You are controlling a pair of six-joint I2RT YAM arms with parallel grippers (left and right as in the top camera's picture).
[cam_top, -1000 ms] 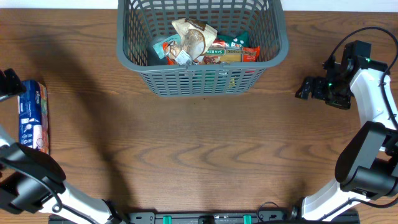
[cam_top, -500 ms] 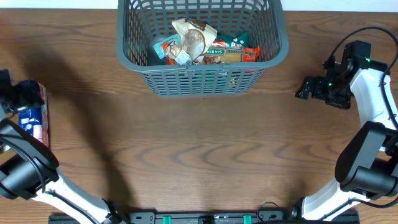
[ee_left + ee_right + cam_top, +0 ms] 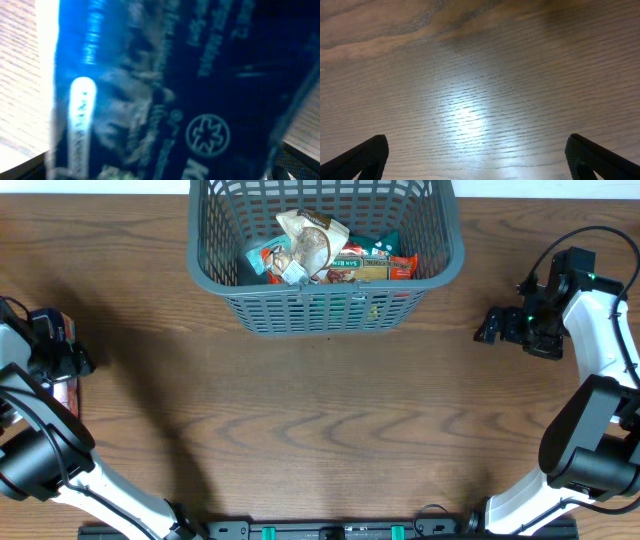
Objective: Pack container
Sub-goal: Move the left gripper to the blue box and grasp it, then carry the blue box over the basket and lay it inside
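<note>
My left gripper closes next, which would catch the blue packet, since the packet lies between the open fingers, one beside each long edge.
The container (image 3: 214,278) is a large dark grey lattice basket at the top centre of the overhead view, and several snack packets (image 3: 318,250) lie inside it. A blue packet (image 3: 64,394) lies on the table at the far left. My left gripper (image 3: 58,352) is right over it and hides most of it. In the left wrist view the blue packet (image 3: 165,90) fills the frame, blurred, with the dark fingertips apart at the bottom corners. My right gripper (image 3: 490,325) is open and empty over bare table (image 3: 470,115) to the right of the basket.
The overhead view's left edge runs just beside the blue packet. Both arm bases (image 3: 320,530) stand at the front edge. The right arm (image 3: 600,350) curves along the right side.
My left gripper has moved in from the left edge onto the blue packet, covering its middle part. The right arm and the basket have not moved.
</note>
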